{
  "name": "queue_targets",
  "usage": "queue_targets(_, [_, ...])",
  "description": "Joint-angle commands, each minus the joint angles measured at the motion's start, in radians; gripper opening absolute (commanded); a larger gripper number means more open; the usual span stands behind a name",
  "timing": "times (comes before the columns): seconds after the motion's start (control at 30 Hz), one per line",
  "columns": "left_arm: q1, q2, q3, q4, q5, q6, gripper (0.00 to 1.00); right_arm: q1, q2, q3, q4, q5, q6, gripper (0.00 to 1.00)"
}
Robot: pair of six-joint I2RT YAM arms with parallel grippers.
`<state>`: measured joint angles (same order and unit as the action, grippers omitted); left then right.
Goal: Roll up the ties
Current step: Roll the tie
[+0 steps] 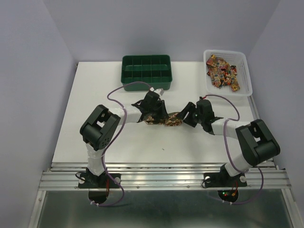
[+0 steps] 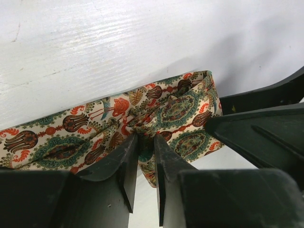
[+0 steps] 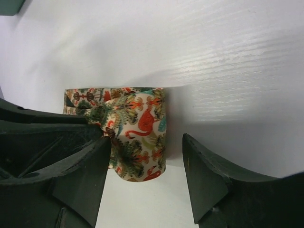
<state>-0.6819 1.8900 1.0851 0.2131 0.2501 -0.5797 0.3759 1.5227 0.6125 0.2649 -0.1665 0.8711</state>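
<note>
Next, my right gripper pinches the tie's standing looped end (image 1: 176, 118) (image 3: 141, 136), which leaves the flat part of the tie free to roll the tie along.
One tie (image 1: 167, 121), cream with red, green and brown patterns, lies bunched at mid-table between both grippers. In the left wrist view the tie (image 2: 61, 142) runs as a flat band leftwards, and my left gripper (image 2: 146, 137) pinches a gathered fold of it between nearly closed fingers. In the top view the left gripper (image 1: 159, 116) sits on the tie's left side and the right gripper (image 1: 183, 118) on its right. In the right wrist view a looped end of the tie (image 3: 137, 118) stands between the wide-apart fingers of my right gripper (image 3: 147, 142), close to the left finger and clear of the right one.
A green compartment tray (image 1: 145, 83) stands at the back centre, just behind the left gripper. A white basket (image 1: 244, 71) at the back right holds more patterned ties (image 1: 222, 71). Purple cables loop over both arms.
</note>
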Motion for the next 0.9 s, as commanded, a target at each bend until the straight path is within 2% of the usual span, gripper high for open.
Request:
queue_targets(0.0, [-0.01, 0.014, 0.019, -0.026, -0.029, 0.032, 0.28, -0.009, 0.059, 0.018, 0.065, -0.041, 0.023, 0.66])
queue_targets(0.23, [-0.013, 0.011, 0.022, -0.015, -0.029, 0.037, 0.28, -0.009, 0.134, 0.015, 0.123, -0.119, 0.051, 0.65])
queue_targets(0.47, [-0.015, 0.011, 0.041, -0.015, -0.028, 0.041, 0.28, -0.009, 0.136, -0.007, 0.129, -0.081, 0.085, 0.46])
queue_targets(0.63, [-0.015, 0.0, 0.03, -0.014, -0.031, 0.043, 0.29, -0.009, 0.159, -0.002, 0.077, -0.019, 0.118, 0.41])
queue_targets(0.73, [-0.015, -0.009, 0.022, -0.017, -0.037, 0.043, 0.3, -0.009, 0.178, -0.003, 0.1, -0.039, 0.126, 0.3])
queue_targets(0.87, [-0.015, -0.057, -0.01, -0.027, -0.066, 0.055, 0.32, -0.009, 0.172, -0.011, 0.089, -0.013, 0.124, 0.26])
